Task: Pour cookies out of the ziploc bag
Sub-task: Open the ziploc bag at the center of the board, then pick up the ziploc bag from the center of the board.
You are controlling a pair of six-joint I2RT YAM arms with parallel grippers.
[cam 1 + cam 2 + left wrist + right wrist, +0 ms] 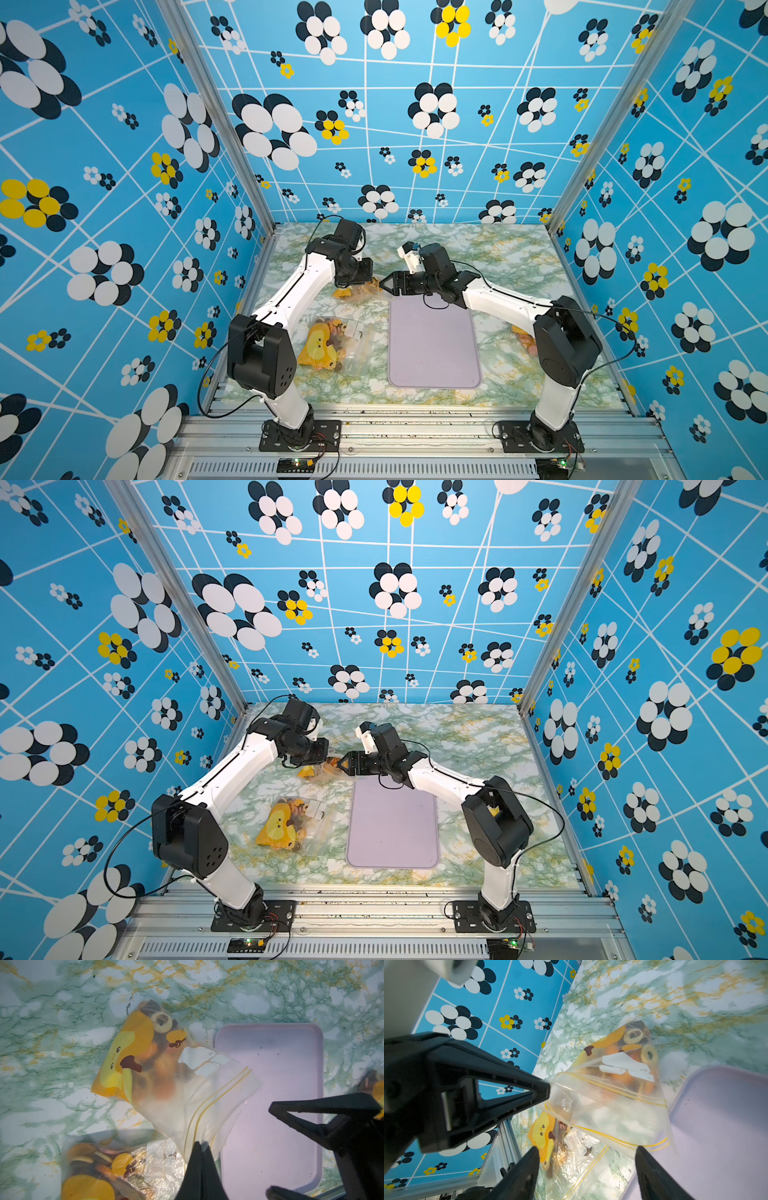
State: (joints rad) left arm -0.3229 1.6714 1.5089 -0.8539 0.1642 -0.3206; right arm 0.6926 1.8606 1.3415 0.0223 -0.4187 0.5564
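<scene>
I need to pinch one edge of the ziploc bag's zip with my right gripper. That leaves the bag's opening open and its low end free to pour cookies.
A clear ziploc bag (166,1068) with a yellow duck print hangs from my left gripper (200,1144), which is shut on its top edge beside the yellow zip lines. The cookies (161,1020), orange, brown and ring-shaped, sit bunched at the bag's low end (633,1035). In both top views the bag (359,291) (318,769) sits just beyond the far left corner of the tray. My right gripper (587,1149) stands open next to the bag's zip edge, with nothing pinched between its fingers (382,286).
A lilac tray (432,349) (291,1064) lies flat at the table's middle. A second duck-print bag of cookies (332,345) (550,1138) lies on the marble left of it. Something orange (524,338) shows behind the right arm.
</scene>
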